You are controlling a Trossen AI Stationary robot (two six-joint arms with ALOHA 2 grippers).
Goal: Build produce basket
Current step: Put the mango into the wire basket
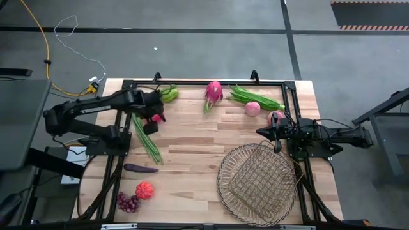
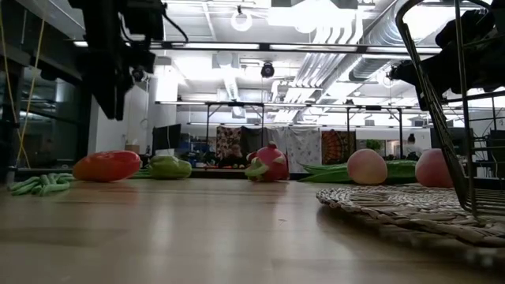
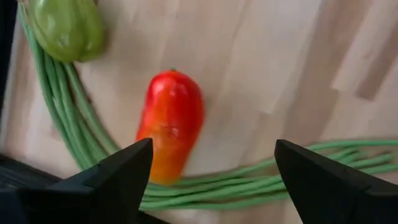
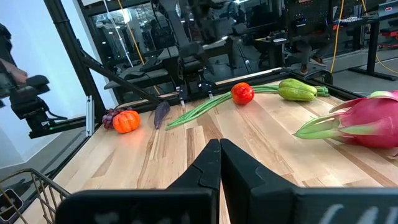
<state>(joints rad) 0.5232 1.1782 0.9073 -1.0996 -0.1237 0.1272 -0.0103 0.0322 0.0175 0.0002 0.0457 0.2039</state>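
Note:
My left gripper grabs the red mango by its rounded body (image 1: 156, 118) next, to start filling the produce basket.
My left gripper (image 3: 211, 167) hangs open, pointing down, just above a red mango (image 3: 171, 123) that lies on its side on the wood at the far left (image 1: 157, 118); the fingers stand apart from it. A green pepper (image 3: 65, 28) and a long bean bunch (image 3: 68, 118) lie beside it. The tan basket (image 1: 257, 184) sits at the near right. A dragon fruit (image 1: 214, 92), a bunch (image 1: 255, 98) of broad green leaves and two peaches (image 1: 253, 108) lie along the far edge. My right gripper (image 4: 219, 155) rests shut and level by the basket's far rim.
An eggplant (image 1: 140, 168), an orange-red pumpkin (image 1: 145, 190) and purple grapes (image 1: 128, 202) lie at the near left. Bare wood (image 1: 192, 153) stretches between the left produce and the basket. A black frame (image 1: 204, 82) runs along the table's edges.

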